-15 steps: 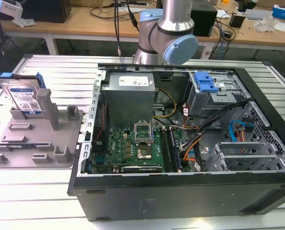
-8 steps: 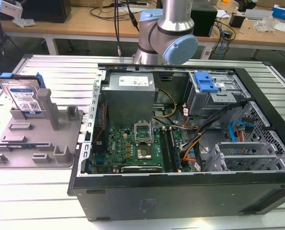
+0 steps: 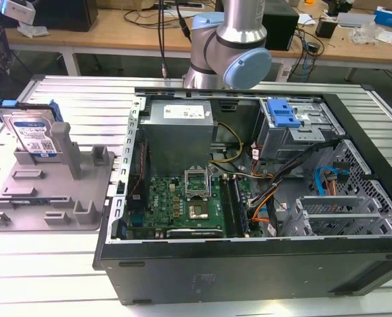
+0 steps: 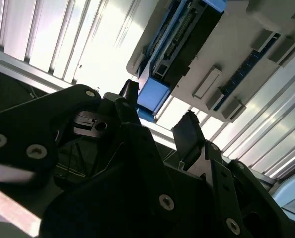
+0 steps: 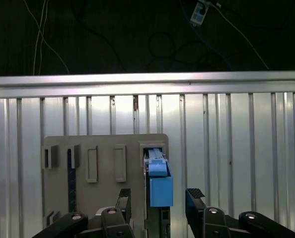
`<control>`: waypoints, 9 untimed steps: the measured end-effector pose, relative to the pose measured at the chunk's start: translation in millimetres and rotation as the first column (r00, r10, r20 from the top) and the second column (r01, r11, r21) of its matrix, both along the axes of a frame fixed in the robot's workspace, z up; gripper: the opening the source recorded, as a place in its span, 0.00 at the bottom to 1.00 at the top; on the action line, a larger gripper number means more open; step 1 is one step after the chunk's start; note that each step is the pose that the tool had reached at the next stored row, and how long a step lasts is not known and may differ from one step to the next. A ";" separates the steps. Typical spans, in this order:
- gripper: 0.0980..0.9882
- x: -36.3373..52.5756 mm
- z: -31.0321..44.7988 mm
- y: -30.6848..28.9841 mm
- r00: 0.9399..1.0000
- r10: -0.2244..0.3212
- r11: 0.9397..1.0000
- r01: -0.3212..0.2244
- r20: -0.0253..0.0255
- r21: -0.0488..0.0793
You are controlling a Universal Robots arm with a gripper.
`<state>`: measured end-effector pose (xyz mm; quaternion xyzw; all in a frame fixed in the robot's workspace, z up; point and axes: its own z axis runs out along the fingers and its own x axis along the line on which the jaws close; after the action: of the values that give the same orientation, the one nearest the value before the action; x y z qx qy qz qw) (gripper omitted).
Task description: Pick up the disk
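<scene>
My fingers, above the disk's blue edge (image 3: 31,105), must lower before closing.
The disk (image 3: 32,132), a silver drive with a white-and-blue label and blue edge frame, stands on edge at the back of the grey fixture plate (image 3: 51,205), on the exterior view's left. In both wrist views I look down on its blue edge (image 5: 159,181) (image 4: 151,95), which lines up between the two black fingers of my gripper (image 5: 160,195) (image 4: 158,110). The fingers are apart and hold nothing. The gripper sits some way off the disk, not touching it. The arm (image 3: 230,46) rises behind the computer case.
An open black computer case (image 3: 249,264) takes up the middle and right of the ribbed metal table (image 3: 70,99), with a motherboard, cables and a blue drive-bay latch (image 3: 285,113) inside. Upright posts (image 3: 63,148) stand on the fixture plate (image 5: 103,148) beside the disk. Cluttered benches stand behind.
</scene>
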<state>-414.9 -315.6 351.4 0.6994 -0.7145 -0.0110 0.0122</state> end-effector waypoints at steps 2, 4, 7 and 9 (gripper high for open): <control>0.52 0.0 -3.2 0.4 1.000 0.003 1.000 -0.003 0.000 -0.001; 0.52 -0.1 -7.1 0.0 1.000 0.007 1.000 -0.007 0.000 -0.001; 0.52 -0.1 -11.3 -0.1 1.000 0.010 1.000 -0.010 0.000 -0.001; 0.52 -0.2 -13.4 -0.1 1.000 0.012 1.000 -0.012 0.000 0.000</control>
<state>-415.1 -315.7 338.0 0.7035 -0.7105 -0.0107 0.0125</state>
